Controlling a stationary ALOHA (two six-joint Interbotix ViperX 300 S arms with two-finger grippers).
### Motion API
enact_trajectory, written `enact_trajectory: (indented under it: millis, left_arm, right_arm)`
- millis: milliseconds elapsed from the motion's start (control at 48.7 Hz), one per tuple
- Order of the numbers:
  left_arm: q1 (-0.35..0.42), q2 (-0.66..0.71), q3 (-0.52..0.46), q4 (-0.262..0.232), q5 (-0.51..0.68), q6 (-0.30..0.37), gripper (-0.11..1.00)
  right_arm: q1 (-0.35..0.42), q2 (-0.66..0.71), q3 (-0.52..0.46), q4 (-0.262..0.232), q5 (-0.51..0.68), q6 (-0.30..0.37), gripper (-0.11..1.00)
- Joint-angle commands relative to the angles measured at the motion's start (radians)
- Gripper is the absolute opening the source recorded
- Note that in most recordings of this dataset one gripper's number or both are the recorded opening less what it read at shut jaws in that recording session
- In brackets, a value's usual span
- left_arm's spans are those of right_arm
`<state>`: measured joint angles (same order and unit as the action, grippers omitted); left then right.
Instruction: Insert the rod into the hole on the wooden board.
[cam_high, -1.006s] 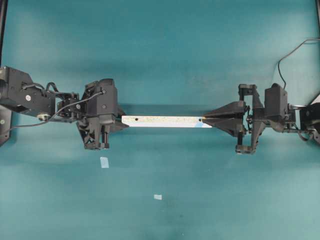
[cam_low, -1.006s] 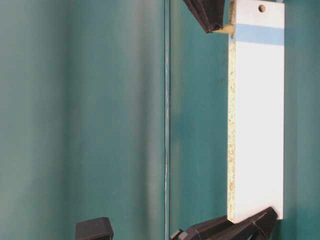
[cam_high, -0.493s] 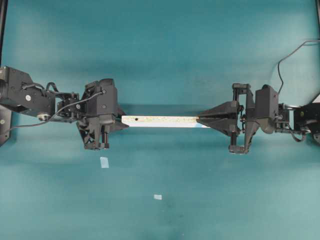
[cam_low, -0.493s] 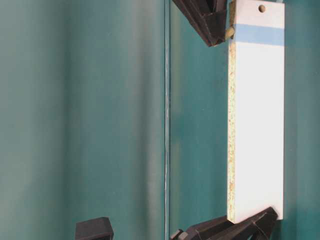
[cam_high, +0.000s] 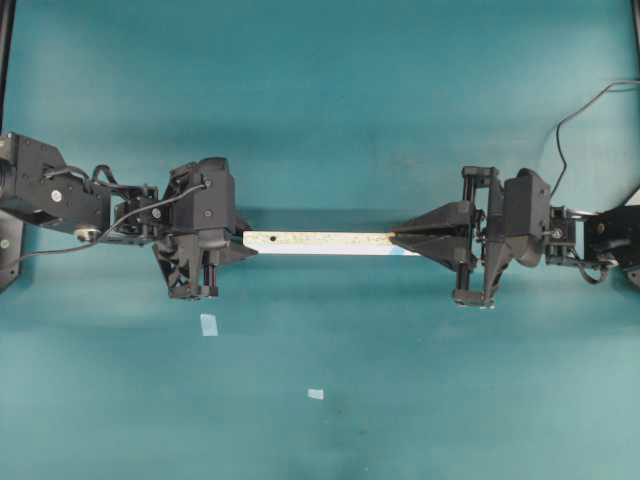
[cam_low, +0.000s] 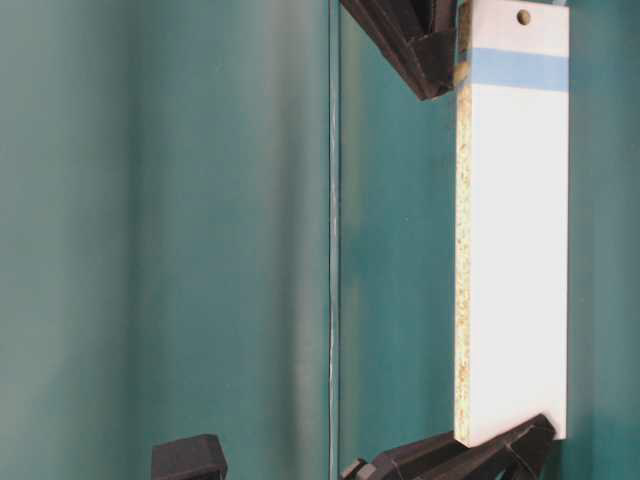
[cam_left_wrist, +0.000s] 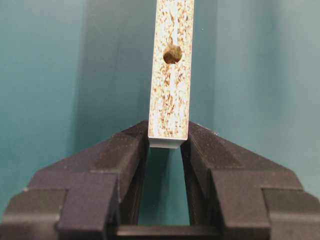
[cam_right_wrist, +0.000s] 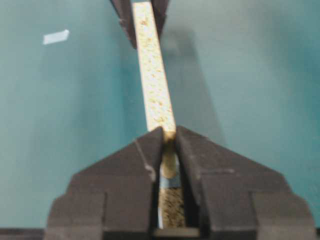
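Note:
The rod (cam_right_wrist: 169, 162) shows at length between my fingers above the speckled edge (cam_right_wrist: 159, 107), so for now my right gripper keeps holding the rod. It should lower about 6 cm first, and only then let go.
The wooden board (cam_high: 320, 243) hangs level above the teal table, speckled edge up. My left gripper (cam_high: 240, 244) is shut on its left end, and the left wrist view shows the jaws clamping that end (cam_left_wrist: 168, 142) with a dark hole (cam_left_wrist: 172, 54) just beyond. My right gripper (cam_high: 393, 238) is shut on the rod (cam_right_wrist: 169, 162), a short cream peg lying between the fingers over the speckled edge by the blue mark (cam_low: 518, 69). In the table-level view only a sliver of the rod (cam_low: 461, 72) shows, touching the board's edge. Any hole under it is hidden.
Two pale-blue square markers (cam_high: 208, 324) (cam_high: 316, 394) lie on the table in front of the board. A black cable (cam_high: 590, 100) loops at the back right. Another small hole (cam_low: 523, 17) sits in the board's white face past the blue mark.
My right gripper has slid left along the board and closed in on its speckled edge. The rod, plainly visible before, is now almost hidden against the board. The left gripper and board held still.

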<state>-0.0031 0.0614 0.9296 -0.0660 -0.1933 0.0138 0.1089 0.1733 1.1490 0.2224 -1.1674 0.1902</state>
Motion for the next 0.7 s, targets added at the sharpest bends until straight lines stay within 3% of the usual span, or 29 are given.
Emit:
enact_trajectory:
  millis: [0,677]
  left_arm:
    - [0.003,-0.009,-0.005,0.002,0.002,-0.008,0.31]
    - [0.003,-0.009,-0.008,0.002,0.002,-0.009,0.31]
  right_arm:
    - [0.002,-0.017,0.000,0.003,-0.005,-0.003,0.11]
    - [0.025,-0.018,0.032,0.003,0.000,0.009,0.11]
